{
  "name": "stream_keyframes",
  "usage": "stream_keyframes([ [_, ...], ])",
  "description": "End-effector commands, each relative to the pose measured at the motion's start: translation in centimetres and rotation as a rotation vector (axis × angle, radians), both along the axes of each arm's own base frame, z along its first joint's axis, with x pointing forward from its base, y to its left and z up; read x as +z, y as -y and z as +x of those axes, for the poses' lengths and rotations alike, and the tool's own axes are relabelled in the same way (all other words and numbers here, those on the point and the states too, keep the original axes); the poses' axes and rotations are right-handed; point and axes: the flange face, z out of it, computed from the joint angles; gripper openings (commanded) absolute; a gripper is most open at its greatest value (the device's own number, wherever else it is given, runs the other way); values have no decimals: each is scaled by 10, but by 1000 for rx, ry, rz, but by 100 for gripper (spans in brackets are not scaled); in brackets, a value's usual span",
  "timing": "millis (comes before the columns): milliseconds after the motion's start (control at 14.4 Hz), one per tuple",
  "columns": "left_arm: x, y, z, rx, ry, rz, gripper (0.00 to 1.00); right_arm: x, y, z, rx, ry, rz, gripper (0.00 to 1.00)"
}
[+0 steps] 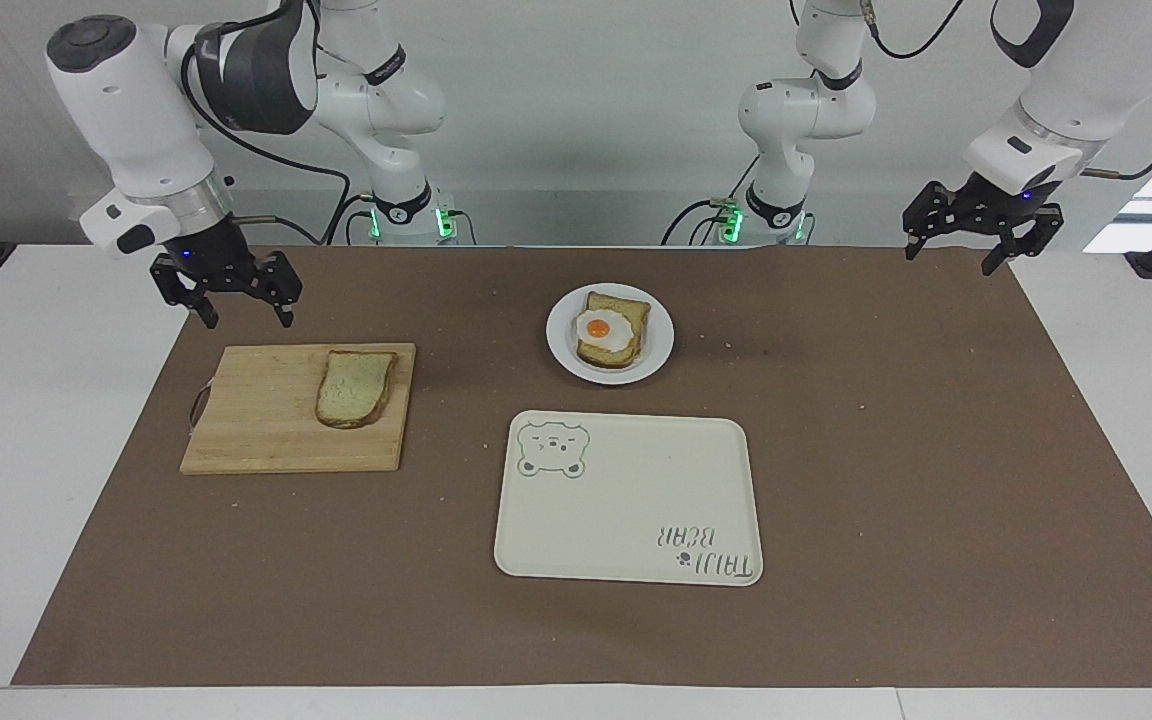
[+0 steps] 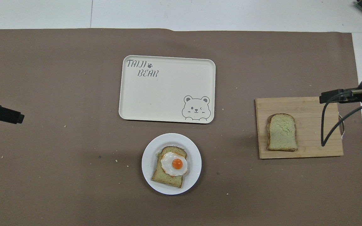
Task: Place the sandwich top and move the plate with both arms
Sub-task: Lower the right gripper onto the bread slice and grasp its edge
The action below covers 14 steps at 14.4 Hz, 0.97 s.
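The sandwich top's crust edge [image 2: 295,132] is the part my right gripper will grab next, to top the egg sandwich on the plate [image 2: 148,163].
The sandwich top [image 1: 356,387] [image 2: 282,131], a bare slice with a pale greenish face, lies flat on a wooden cutting board [image 1: 256,410] toward the right arm's end of the table. The white plate [image 1: 561,338] [image 2: 148,163] sits mid-table close to the robots and carries a bread slice with a fried egg [image 1: 608,328]. My right gripper [image 1: 247,318] hangs open and empty in the air over the board's edge farthest from the robots, apart from the slice. My left gripper [image 1: 950,262] waits open and empty, high over the middle of the mat's side at the left arm's end.
A cream rectangular tray [image 1: 626,495] [image 2: 167,89] with a bear drawing lies farther from the robots than the plate. A brown mat [image 1: 936,450] covers the table, with crumbs scattered on it. A black cable loops from the right wrist over the board's handle end.
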Motion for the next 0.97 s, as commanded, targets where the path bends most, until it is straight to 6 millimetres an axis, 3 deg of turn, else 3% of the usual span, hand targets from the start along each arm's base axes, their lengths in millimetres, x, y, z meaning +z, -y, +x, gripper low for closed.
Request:
stream_keyframes([
  [0,4,-3,-4,-7,15,9,100,-19,0,6,26,0,18,100],
  [278,4,-3,-4,-7,15,9,100,-63,-5,10,89,-40,99,100],
  [417,4,-3,-4,-7,15,9,100,-93,1,3,117,-47,100,100],
  [695,4,-3,-4,-7,15,9,100,-133,16,-7,172,-88,104,100],
  [904,4,-3,-4,-7,15,9,100,-175,8,-18,177,-83,103,100],
])
